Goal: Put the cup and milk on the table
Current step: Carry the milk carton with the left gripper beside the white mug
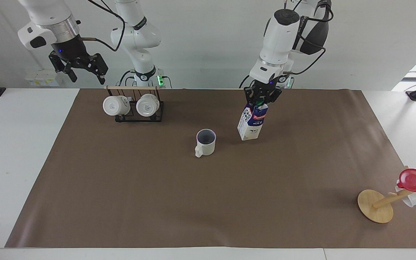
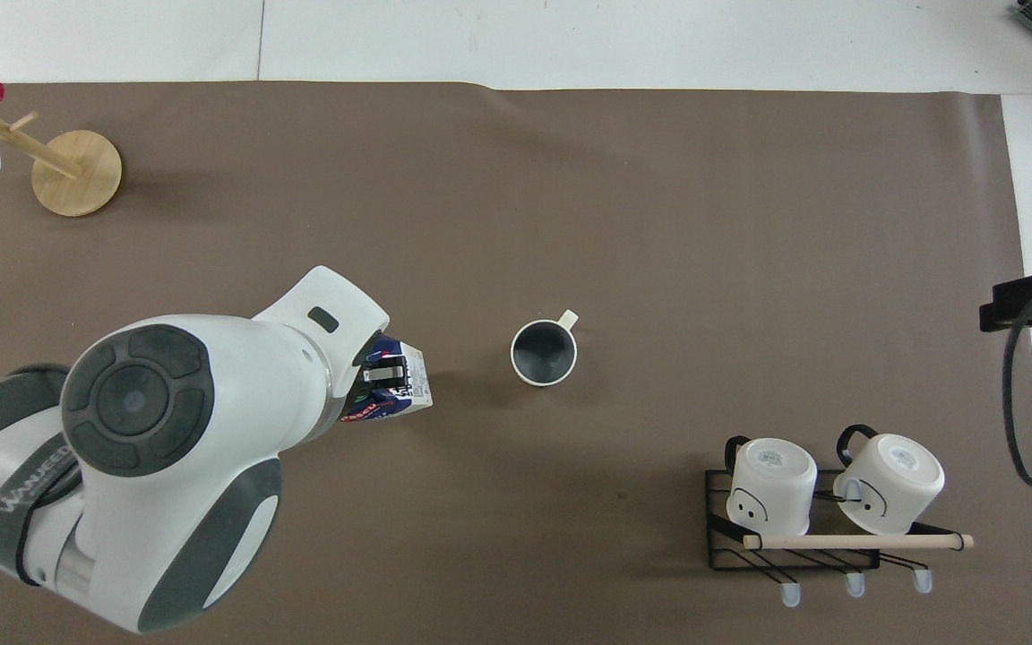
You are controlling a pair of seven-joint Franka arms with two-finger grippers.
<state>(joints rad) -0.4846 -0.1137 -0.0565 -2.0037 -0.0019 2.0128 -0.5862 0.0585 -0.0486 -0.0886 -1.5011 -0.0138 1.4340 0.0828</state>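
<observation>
My left gripper should keep holding the milk [image 2: 399, 394], lower it about 6 cm and move it about 6 cm toward the single white mug on the brown sheet until the carton's bottom is down, and only then let go. In the overhead view the milk hangs tilted above the brown sheet [image 2: 456, 430].
The cup [image 1: 206, 142] stands upright on the brown sheet [image 1: 193, 202] of the table [image 1: 20, 144] near its middle; it also shows in the overhead view [image 2: 544, 352]. My left gripper [image 1: 261, 98] is shut on the top of the milk [image 1: 252, 122], which hangs slightly tilted beside the cup, toward the left arm's end. I cannot tell whether its base touches the sheet. In the overhead view the left arm covers part of the milk [image 2: 399, 394]. My right gripper [image 1: 81, 68] is open and empty, raised over the right arm's end of the table, and waits.
A black wire rack [image 1: 135, 112] with two white mugs stands near the robots toward the right arm's end, also in the overhead view [image 2: 803, 528]. A wooden mug tree [image 1: 376, 207] with a red cup [image 1: 415, 180] stands at the corner farthest from the robots, at the left arm's end.
</observation>
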